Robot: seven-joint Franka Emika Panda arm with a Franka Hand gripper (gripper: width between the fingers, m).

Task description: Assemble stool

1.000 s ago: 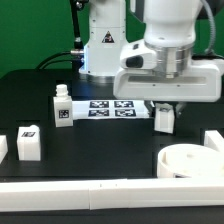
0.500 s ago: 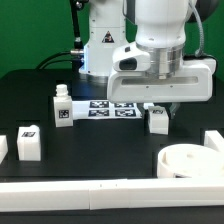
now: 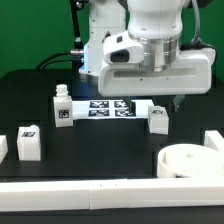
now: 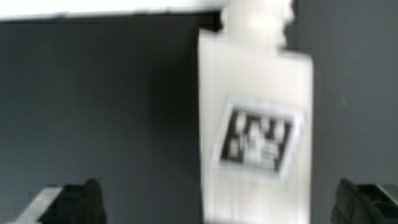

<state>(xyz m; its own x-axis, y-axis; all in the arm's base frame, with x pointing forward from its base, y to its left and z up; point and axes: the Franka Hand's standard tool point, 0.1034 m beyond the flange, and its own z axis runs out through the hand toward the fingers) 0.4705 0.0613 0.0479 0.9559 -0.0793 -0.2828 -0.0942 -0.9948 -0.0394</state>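
My gripper grabs the white stool leg across its sides at the wide end next, so the narrow end stays free to insert into the seat [image 3: 190, 160].
A white stool leg [image 3: 158, 119] with a tag lies on the black table just right of the marker board [image 3: 112, 108]. My gripper [image 3: 166, 100] hangs above it, open and empty. In the wrist view the leg [image 4: 254, 120] fills the middle, narrow end away from me. The two dark fingertips [image 4: 71, 205] stand wide apart on either side of it, with a gap to each. A second leg [image 3: 62, 107] stands upright at the left. A third leg [image 3: 28, 142] lies nearer the front left. The round seat [image 3: 190, 160] lies at the front right.
Another white part [image 3: 214, 140] sits at the exterior view's right edge, and one [image 3: 2, 148] at its left edge. A long white border bar [image 3: 100, 195] runs along the front. The robot base stands behind the marker board.
My hand has risen and shifted slightly toward the exterior view's left. The leg it stood over stays on the table, shifted slightly left.
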